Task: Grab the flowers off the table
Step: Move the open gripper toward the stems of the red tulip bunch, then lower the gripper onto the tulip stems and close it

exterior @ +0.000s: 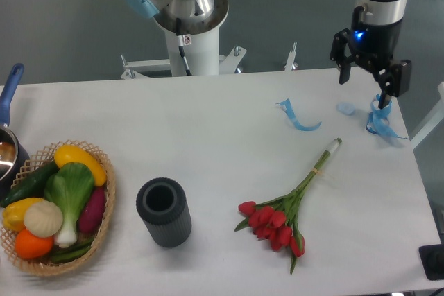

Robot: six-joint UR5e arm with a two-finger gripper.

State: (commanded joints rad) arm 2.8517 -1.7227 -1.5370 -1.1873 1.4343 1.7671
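Observation:
Next, my gripper reaches the flowers and grabs their green stems to pick up the flowers, leaving the red blooms free.
The flowers, a bunch of red tulips with long green stems, lie flat on the white table at the front right. Their blooms point toward the front edge and the bound stem ends point toward the back right. My gripper hangs open above the table's far right side, well behind the stem ends and apart from the bunch. Nothing is between its fingers.
A dark grey ribbed cylinder stands left of the flowers. A wicker basket of vegetables sits at the front left, with a blue-handled pot behind it. Blue ribbon scraps lie below the gripper. The arm's base stands behind the table.

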